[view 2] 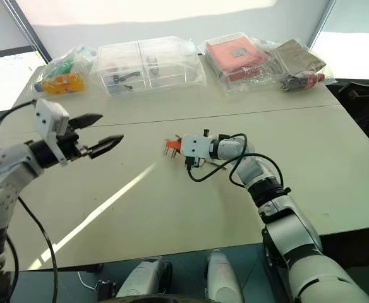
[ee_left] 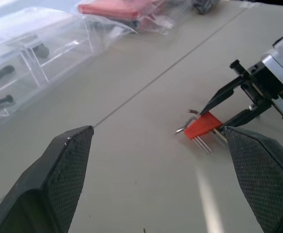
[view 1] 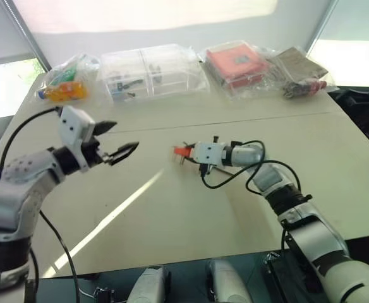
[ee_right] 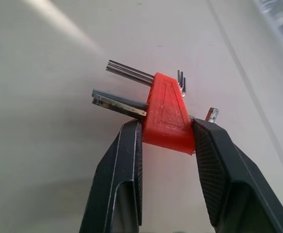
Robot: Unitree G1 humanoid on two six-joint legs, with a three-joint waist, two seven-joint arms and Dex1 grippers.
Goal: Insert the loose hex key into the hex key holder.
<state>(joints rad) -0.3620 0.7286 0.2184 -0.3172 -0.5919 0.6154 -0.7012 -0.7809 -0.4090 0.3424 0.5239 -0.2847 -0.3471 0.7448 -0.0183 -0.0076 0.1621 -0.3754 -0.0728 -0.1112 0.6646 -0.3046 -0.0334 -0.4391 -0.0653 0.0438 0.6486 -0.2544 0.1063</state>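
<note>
The left gripper grips the holder by its flat red sides next, since metal keys stick out of the holder's top and bottom.
My right gripper (ee_right: 166, 127) is shut on the hex key holder (ee_right: 166, 114), a small red-orange block pinched at its wide end. Several thin metal keys stick out of the block. The holder (view 1: 181, 151) hangs just above the middle of the table. A thin dark rod (view 2: 217, 165) lies on the table under my right wrist; it may be the loose hex key, but I cannot tell for sure. My left gripper (view 1: 122, 136) is open and empty in the air to the left of the holder (ee_left: 203, 125), pointing towards it.
Along the table's far edge stand clear plastic boxes (view 1: 153, 69), a flat red-orange box in clear plastic (view 1: 235, 63), a bag of orange and green items (view 1: 64, 88) and a bag of brown and dark items (view 1: 298, 79). A black cable (view 1: 235, 177) loops off my right wrist.
</note>
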